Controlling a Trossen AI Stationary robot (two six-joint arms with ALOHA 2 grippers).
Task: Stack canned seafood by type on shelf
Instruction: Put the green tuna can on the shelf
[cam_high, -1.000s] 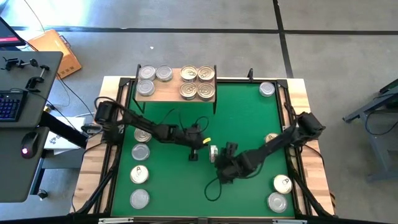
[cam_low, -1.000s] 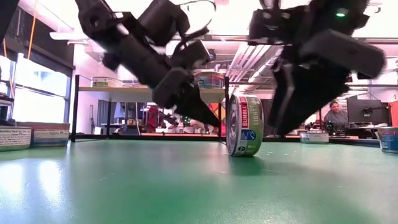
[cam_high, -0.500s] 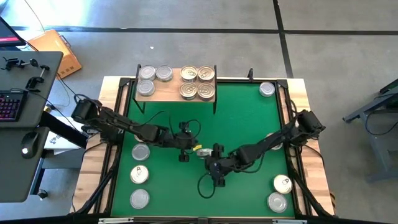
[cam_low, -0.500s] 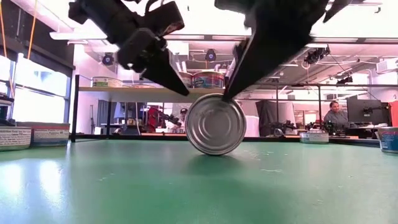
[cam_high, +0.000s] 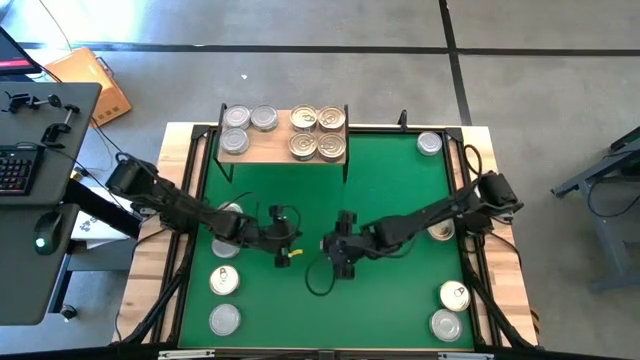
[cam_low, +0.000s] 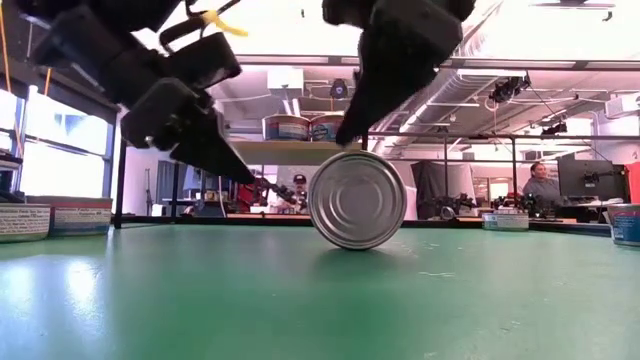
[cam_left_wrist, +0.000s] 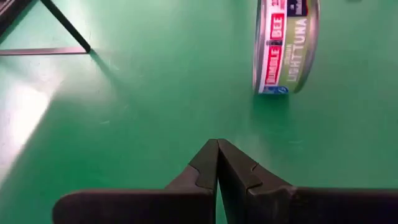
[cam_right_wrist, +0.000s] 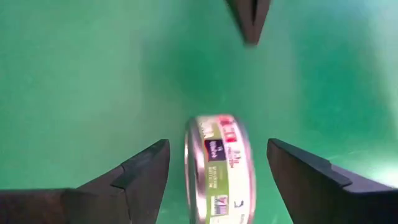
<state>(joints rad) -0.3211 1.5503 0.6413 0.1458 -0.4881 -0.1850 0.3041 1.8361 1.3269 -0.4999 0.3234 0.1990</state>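
Note:
My right gripper needs to lower about 4 cm toward the tin's labelled side first and then close. Its fingers stop short of that side, so they would miss it if they closed now.
One tin (cam_low: 357, 200) stands on its rim on the green mat, its plain silver face toward the low camera; its label shows in the left wrist view (cam_left_wrist: 286, 46). My right gripper (cam_right_wrist: 217, 146) is open over it, its fingers not yet down on either side of the tin (cam_high: 336, 250). My left gripper (cam_left_wrist: 217, 144) is shut and points at the tin from the table's left, a short way off (cam_high: 285, 252). The shelf (cam_high: 268, 150) at the far edge carries three silver-lidded tins on its left and several gold-lidded ones on its right.
Several tins lie flat along the mat's left edge (cam_high: 223, 280). Others sit on the right: one at the far corner (cam_high: 428, 143), one under the right arm (cam_high: 438, 229), two near the front (cam_high: 455, 295). A cable loops from the right arm above the mat (cam_high: 316, 282). A person sits in the room beyond (cam_low: 541, 185).
The tin, standing on its rim, turned about and rolled a little toward the table's left; its flat face now meets the low camera where its label did. My left gripper drew back toward the table's left, away from it. My right gripper followed the tin leftward and stands over it.

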